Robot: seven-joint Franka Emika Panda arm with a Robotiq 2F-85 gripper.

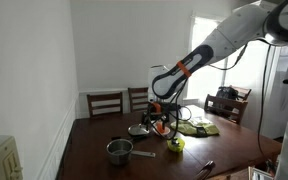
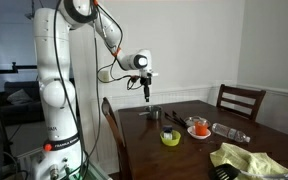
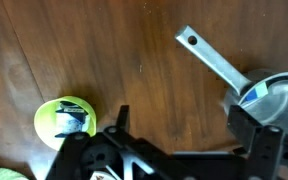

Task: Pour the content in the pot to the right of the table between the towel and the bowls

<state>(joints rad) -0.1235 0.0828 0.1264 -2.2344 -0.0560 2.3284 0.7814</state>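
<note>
My gripper grabs the steel pot where its long handle point(image 3: 208, 58) meets the pot's rim next, to pour the content, and the pot's opposite rim stays free.
A steel pot point(image 3: 272, 96) with a long handle point(image 3: 208, 58) sits on the wooden table at the right edge of the wrist view. It also shows in an exterior view point(image 2: 152, 113). My gripper point(image 3: 184, 128) is open and empty. It hangs above the table beside the pot, also seen in both exterior views point(image 1: 159, 107) point(image 2: 147, 93). A yellow-green bowl point(image 3: 66, 118) point(image 2: 170, 137) point(image 1: 176, 144) and a white bowl holding an orange cup point(image 2: 199, 130) point(image 1: 161, 127) stand on the table. A yellow-green towel point(image 2: 246, 160) point(image 1: 197, 127) lies beyond them.
The steel pot point(image 1: 119, 150) stands near the table's front in an exterior view. Wooden chairs point(image 1: 105, 102) point(image 2: 241, 99) ring the table. A clear plastic item point(image 2: 229, 131) lies by the white bowl. A black tool point(image 2: 222, 173) lies at the table edge.
</note>
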